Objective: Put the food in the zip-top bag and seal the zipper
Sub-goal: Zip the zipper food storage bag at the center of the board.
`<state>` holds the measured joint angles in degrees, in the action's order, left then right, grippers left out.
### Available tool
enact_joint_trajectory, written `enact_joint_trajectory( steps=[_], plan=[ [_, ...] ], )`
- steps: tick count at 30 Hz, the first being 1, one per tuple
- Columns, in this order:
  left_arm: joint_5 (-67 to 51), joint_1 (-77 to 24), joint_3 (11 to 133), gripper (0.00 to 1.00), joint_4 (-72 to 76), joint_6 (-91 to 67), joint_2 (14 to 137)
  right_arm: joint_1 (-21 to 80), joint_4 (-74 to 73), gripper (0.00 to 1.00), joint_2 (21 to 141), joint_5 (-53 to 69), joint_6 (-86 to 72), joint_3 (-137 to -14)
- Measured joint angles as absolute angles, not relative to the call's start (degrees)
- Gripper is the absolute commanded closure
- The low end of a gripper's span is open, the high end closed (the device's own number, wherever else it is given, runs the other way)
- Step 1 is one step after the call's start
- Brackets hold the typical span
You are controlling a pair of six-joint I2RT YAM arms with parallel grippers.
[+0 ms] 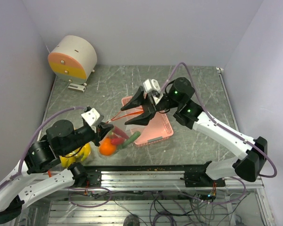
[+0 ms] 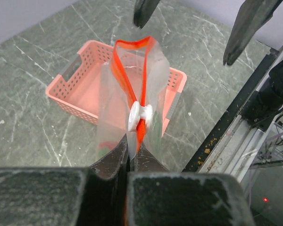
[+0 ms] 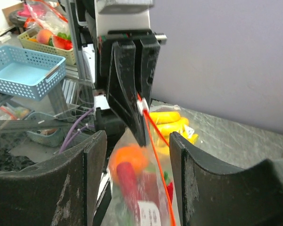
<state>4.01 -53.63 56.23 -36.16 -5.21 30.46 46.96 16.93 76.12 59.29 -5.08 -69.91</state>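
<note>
My right gripper isn't ready to close on the white slider (image 1: 109, 121) yet, because its fingers are a wide gap away from the slider and need to first move about 6 cm to the left.
The clear zip-top bag (image 1: 121, 137) hangs between the two grippers, over the near end of the pink tray (image 1: 155, 129). An orange (image 1: 107, 149), a red chili (image 1: 117, 140) and something green (image 1: 132, 138) are in it. My left gripper (image 1: 105, 126) is shut on the end of the orange-red zipper (image 2: 124, 70), just behind its white slider (image 2: 140, 114). My right gripper (image 1: 137, 111) is open, its fingers either side of the zipper's far end and not touching it. In the right wrist view the zipper (image 3: 156, 150) runs between the fingers (image 3: 92, 179). Yellow bananas (image 3: 167, 123) lie behind the bag.
A round white-and-orange device (image 1: 73, 57) stands at the back left. A black and metal rail (image 1: 146, 170) runs along the table's near edge. The bananas (image 1: 78, 155) sit under my left arm. Shelves with a blue basket (image 3: 23, 73) show off the table.
</note>
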Motion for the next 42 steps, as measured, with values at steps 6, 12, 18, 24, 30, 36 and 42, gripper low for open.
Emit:
enact_joint_trajectory(
  steps=[6,12,18,24,30,36,42],
  plan=[
    [3.11,-53.63,55.81,0.93,-36.4,-6.31,30.89,51.66,14.33,0.45,81.71,60.58,-0.95,-74.7],
    [2.74,-53.63,55.75,0.93,-36.42,-6.48,30.33,54.74,14.44,0.45,82.76,60.62,-0.08,-74.78],
    [2.72,-53.63,55.75,0.93,-36.45,-6.48,30.26,54.81,17.45,0.48,83.53,60.69,-0.84,-74.96],
    [2.72,-53.63,55.75,0.93,-36.51,-6.46,29.34,55.37,17.76,0.48,85.65,59.55,-0.86,-75.33],
    [2.72,-53.63,55.75,0.93,-36.75,-6.46,29.34,55.61,21.28,0.6,86.32,56.97,-2.46,-75.31],
    [2.72,-53.63,55.75,0.93,-36.8,-6.46,29.34,55.64,24.45,0.79,86.37,56.25,-3.9,-75.31],
    [2.72,-53.63,55.75,0.93,-37.15,-6.46,28.82,55.7,24.56,0.7,87.13,56.6,-4.05,-75.31]
  ],
)
